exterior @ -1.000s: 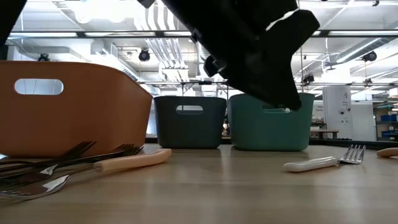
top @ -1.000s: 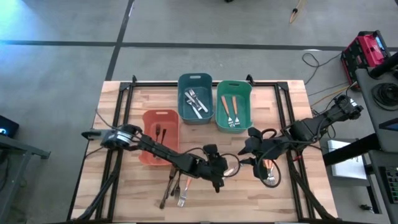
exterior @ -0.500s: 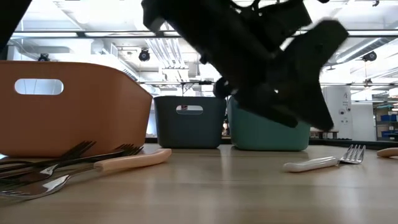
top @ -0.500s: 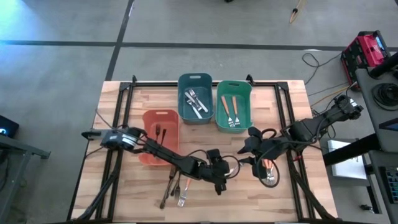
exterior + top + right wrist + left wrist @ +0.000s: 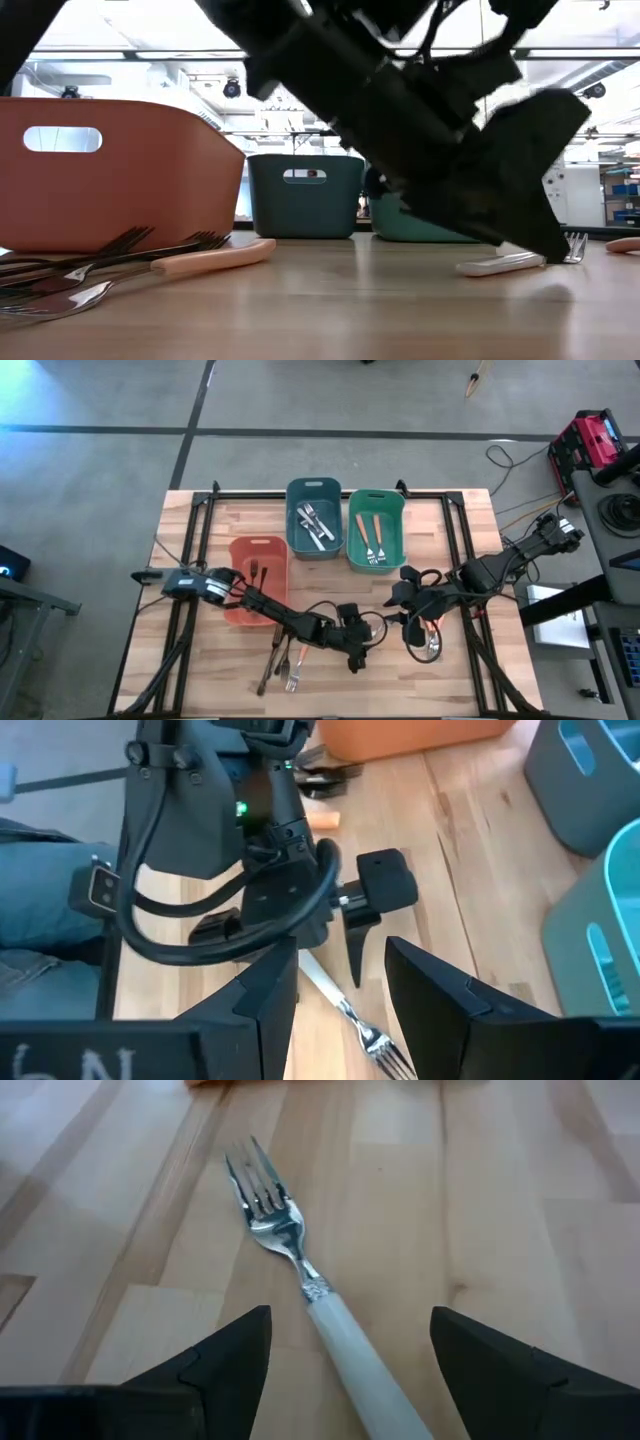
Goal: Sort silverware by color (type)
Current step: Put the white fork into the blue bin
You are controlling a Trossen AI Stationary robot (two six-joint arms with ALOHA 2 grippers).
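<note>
The left gripper grabs the fork by its pale handle (image 5: 362,1365) next, to sort it into the blue bin.
A fork (image 5: 300,1270) with a pale handle lies flat on the wooden table; the low view shows the fork (image 5: 510,263) too. My left gripper (image 5: 350,1315) is open and low over it, one finger on each side of the handle, touching nothing. In the high view my left gripper (image 5: 358,653) is near the table's front middle. My right gripper (image 5: 412,630) hangs open higher up, just to its right. More silverware (image 5: 285,660) lies in a loose pile at the front left. Some utensils lie in the three bins.
A salmon bin (image 5: 258,565), a blue bin (image 5: 314,520) and a green bin (image 5: 376,530) stand at the back middle. Another utensil (image 5: 432,645) lies under my right arm. Bare wood (image 5: 470,530) spreads to the far right.
My left gripper has sunk toward the table and tipped further down, closing in on the pale-handled fork. In the low view it has also slid toward the picture's right, down to the fork. The fork and the pile have not moved.
</note>
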